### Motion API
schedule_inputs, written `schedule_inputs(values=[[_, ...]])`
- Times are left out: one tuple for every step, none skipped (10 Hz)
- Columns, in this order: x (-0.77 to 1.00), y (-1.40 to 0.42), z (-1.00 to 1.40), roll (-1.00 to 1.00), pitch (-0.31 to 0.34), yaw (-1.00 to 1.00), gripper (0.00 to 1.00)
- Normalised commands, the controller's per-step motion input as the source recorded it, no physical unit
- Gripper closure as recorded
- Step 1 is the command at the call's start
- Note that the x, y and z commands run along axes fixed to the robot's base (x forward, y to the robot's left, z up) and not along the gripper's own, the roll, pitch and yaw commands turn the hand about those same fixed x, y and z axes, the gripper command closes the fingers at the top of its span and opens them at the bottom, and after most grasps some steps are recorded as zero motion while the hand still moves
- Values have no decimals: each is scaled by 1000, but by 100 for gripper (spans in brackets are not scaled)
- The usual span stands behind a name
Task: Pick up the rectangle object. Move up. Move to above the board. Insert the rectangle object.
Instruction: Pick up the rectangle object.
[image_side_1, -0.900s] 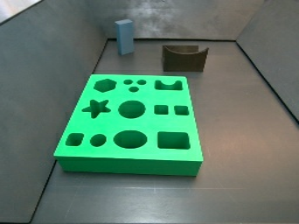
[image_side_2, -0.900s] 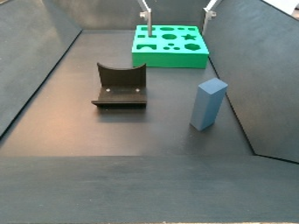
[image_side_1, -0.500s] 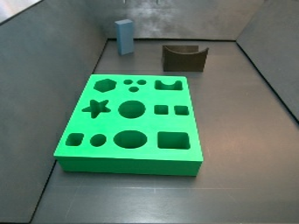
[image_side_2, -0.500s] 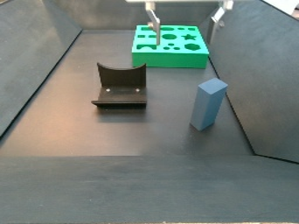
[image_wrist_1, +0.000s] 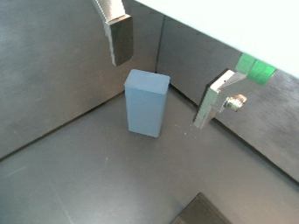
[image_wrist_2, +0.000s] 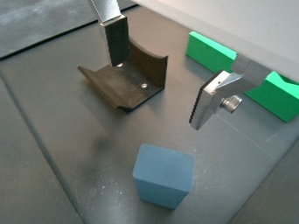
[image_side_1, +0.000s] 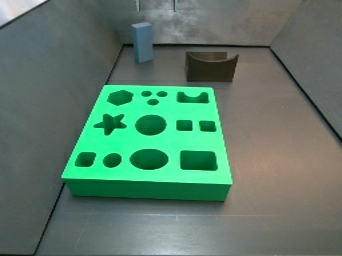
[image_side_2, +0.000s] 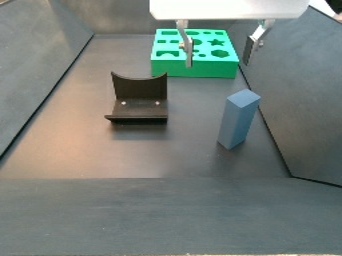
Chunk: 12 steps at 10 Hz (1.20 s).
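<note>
Next, my gripper grabs the blue-grey block by its upper part (image_side_1: 143, 31) (image_wrist_1: 147, 83). Then the block goes into the hole of the board.
The rectangle object (image_wrist_1: 146, 102), a slim blue-grey block, stands upright on the dark floor near a side wall, seen in both side views (image_side_1: 142, 40) (image_side_2: 239, 118) and from above in a wrist view (image_wrist_2: 162, 175). The green board (image_side_1: 174, 142) with its shaped holes lies flat, apart from the block (image_side_2: 174, 70). My gripper (image_side_2: 219, 64) hangs open in the air between the board and the block, higher than the block's top. Nothing is between its fingers (image_wrist_1: 121, 39). In the wrist views the gripper (image_wrist_1: 163, 79) (image_wrist_2: 163, 74) looks down past the block.
The dark fixture (image_side_2: 136, 98) with a curved notch stands on the floor across from the block, also in a side view (image_side_1: 210, 65) and a wrist view (image_wrist_2: 126, 77). Grey walls (image_side_2: 287, 90) close in the floor on the sides. Edges of the board (image_wrist_2: 211, 50) show beyond the fingers.
The gripper has come down and moved a little sideways toward the block. The block, board and fixture have not moved.
</note>
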Motion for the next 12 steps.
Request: schedule_inputs(values=[[0,34,-191,-66,-83,440,0],[17,0,-189,-67,-84,491,0],[0,0,-200,-64,-99,477,0],[0,29,-246,-51,-129,426,0],[-74,74,-217,-33,-124,366,0],[-97,77,-123,-79,-101,280,0],[-103,46,-117,-53,-93,254,0],[-163,34,-131,-29,-96,214,0],[-189,26,-154,-13,-90,200,0],[-211,51,-169,-13,-97,191,0],[-206,66,-163,-6,-99,200,0],[-166,71,-160,-11,-94,214,0]])
